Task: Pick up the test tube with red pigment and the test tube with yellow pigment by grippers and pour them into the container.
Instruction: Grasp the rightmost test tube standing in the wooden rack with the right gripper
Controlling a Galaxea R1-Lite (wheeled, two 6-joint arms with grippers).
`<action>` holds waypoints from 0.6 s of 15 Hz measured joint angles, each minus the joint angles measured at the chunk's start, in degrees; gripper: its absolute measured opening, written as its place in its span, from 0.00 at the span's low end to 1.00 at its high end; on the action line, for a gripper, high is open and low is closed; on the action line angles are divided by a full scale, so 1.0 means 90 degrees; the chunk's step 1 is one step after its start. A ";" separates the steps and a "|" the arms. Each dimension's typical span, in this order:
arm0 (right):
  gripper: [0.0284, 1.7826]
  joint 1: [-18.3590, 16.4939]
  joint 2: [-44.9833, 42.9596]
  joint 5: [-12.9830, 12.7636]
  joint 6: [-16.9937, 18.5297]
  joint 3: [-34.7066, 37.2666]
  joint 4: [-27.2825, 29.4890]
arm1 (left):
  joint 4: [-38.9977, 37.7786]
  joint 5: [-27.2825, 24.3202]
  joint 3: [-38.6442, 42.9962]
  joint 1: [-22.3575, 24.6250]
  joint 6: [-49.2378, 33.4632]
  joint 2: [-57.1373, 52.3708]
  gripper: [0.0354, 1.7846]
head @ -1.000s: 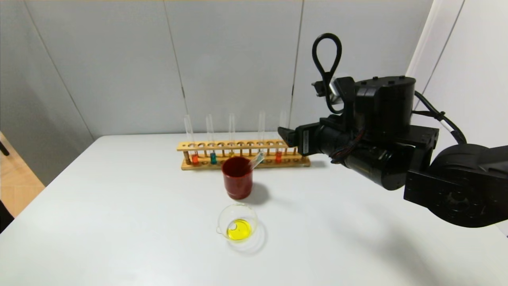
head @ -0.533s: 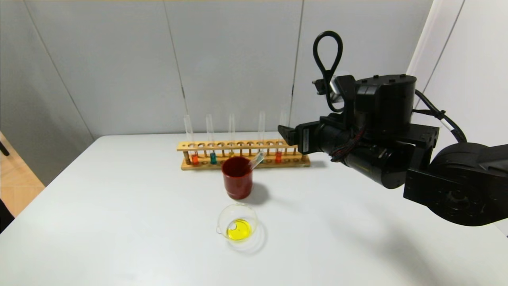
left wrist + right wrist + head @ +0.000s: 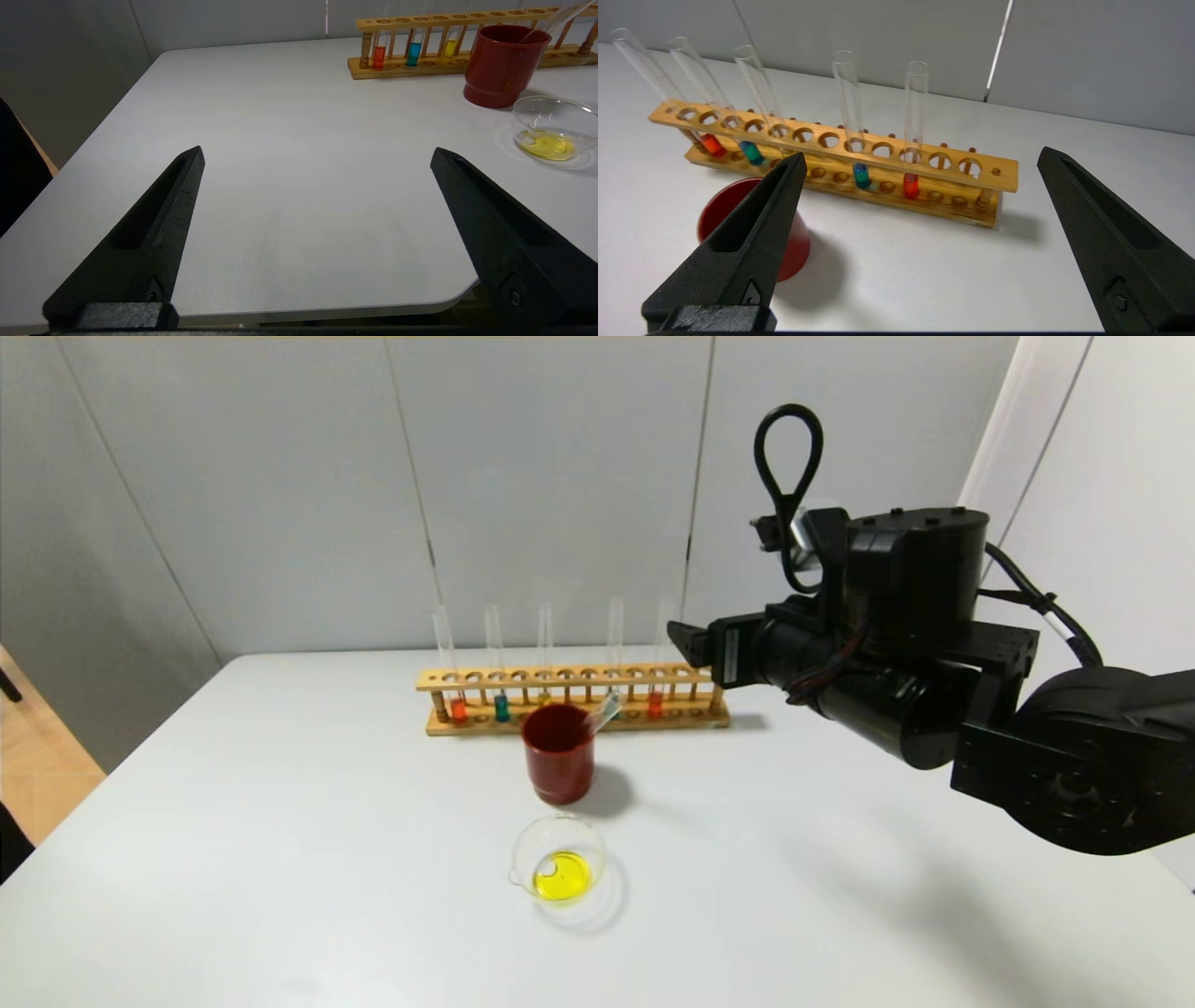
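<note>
The wooden rack encloses the red test tube's lower end, so the robot's right gripper next needs to grab the tube by the bare glass above the rack.
The test tube with red pigment stands near the right end of the wooden rack. My right gripper hovers open and empty just right of that tube, above the rack's right end. A tube with yellow liquid stands third from the rack's left end. The glass container sits at the table's front centre and holds yellow liquid. My left gripper is open and empty over the table's front-left corner, out of the head view.
A dark red cup stands between the rack and the container, with an empty tube leaning in it. The rack also holds a brighter orange tube and teal tubes. A wall rises close behind the rack.
My right arm has drifted slightly to the right and a little upward, its fingers staying open. Nothing on the table has moved.
</note>
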 joint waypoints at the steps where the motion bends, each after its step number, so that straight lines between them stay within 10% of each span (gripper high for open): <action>1: 0.97 -0.0037 0.0011 -0.0008 0.0073 0.0018 -0.0046 | 0.0003 0.0003 0.0000 0.0000 -0.0003 0.0000 0.96; 9: 0.97 -0.0413 0.0034 -0.0126 0.0150 0.0160 -0.0340 | 0.0003 0.0003 0.0000 0.0003 0.0000 0.0000 0.96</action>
